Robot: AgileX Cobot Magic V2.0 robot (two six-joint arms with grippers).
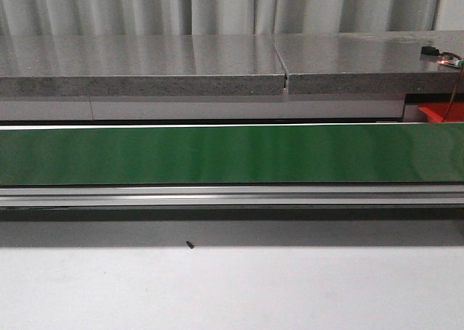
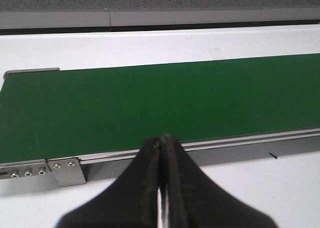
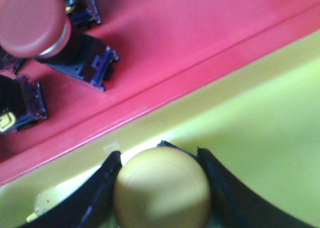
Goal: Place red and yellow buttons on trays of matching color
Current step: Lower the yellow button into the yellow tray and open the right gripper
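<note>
The yellow button's base is sitting low inside the yellow tray, so my right gripper is ready to release the button and should let it go.
My right gripper (image 3: 158, 155) is shut on a yellow button (image 3: 162, 190), its dark fingers against both sides of the domed cap. It hangs over the yellow tray (image 3: 260, 118), close to the wall that meets the red tray (image 3: 190, 32). A red button (image 3: 32, 20) on a black and blue base lies in the red tray. My left gripper (image 2: 162, 138) is shut with nothing in it, above the white table at the near rail of the green belt (image 2: 160, 107). Neither gripper shows in the front view.
The green belt (image 1: 232, 154) runs across the whole front view, with a grey stone ledge (image 1: 217, 62) behind it. A corner of the red tray (image 1: 438, 112) shows at the far right. Another black and blue button base (image 3: 20, 105) lies in the red tray.
</note>
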